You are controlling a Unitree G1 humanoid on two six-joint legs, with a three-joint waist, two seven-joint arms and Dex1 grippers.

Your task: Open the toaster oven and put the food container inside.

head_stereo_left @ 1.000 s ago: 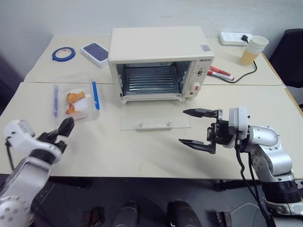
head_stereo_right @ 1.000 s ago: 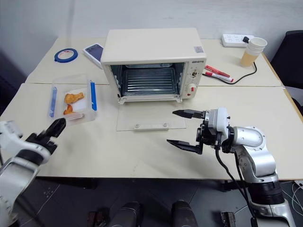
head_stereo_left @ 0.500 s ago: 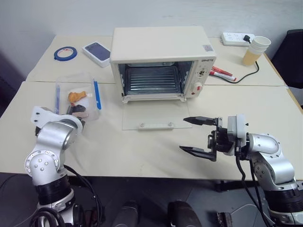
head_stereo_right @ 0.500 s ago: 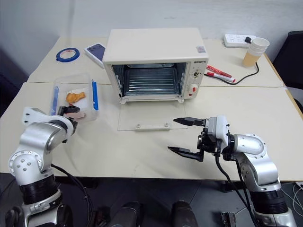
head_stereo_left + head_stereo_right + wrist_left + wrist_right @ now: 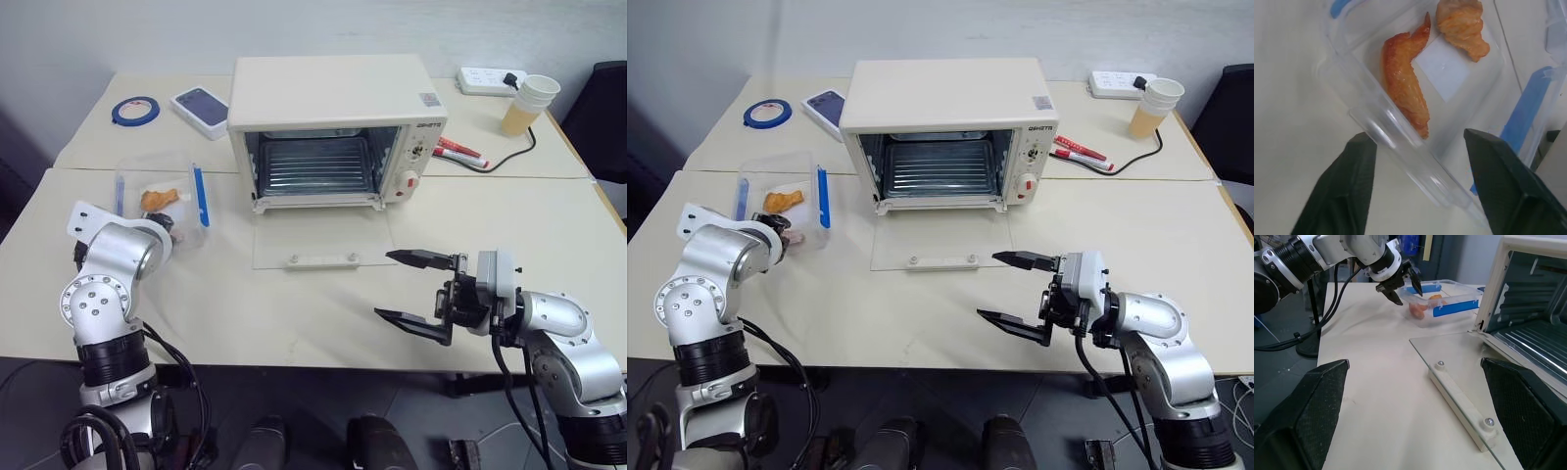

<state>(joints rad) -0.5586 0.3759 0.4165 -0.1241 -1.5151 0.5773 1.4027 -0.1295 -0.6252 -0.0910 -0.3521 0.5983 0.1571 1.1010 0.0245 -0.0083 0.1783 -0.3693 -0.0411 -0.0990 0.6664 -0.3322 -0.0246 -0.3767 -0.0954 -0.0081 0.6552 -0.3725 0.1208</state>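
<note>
The food has to go inside the toaster oven. My left gripper will grab the food container by its clear side [image 5: 1405,147] for that.
The cream-white toaster oven [image 5: 333,93] stands at the middle back, its glass door [image 5: 318,240] lying flat open on the table and the wire rack showing inside. The food container [image 5: 157,196], clear with blue clips, sits left of it with fried pieces [image 5: 1403,83] inside. My left gripper [image 5: 1418,139] is at the container's near corner, fingers apart on either side of the clear wall; the right wrist view shows this gripper [image 5: 1400,286] from across the table. My right gripper [image 5: 384,284] hovers open and empty above the table in front of the door, pointing left.
A blue tape ring [image 5: 132,110] and a phone [image 5: 199,105] lie at the back left. At the back right are red markers [image 5: 458,152], a power strip [image 5: 487,80] with its cable, and a paper cup [image 5: 524,103]. A black chair [image 5: 602,108] stands beyond the right edge.
My left arm has swung forward from the table's near left edge to the container, and its fingers have narrowed around the near corner. The right gripper has sunk slightly, still open.
</note>
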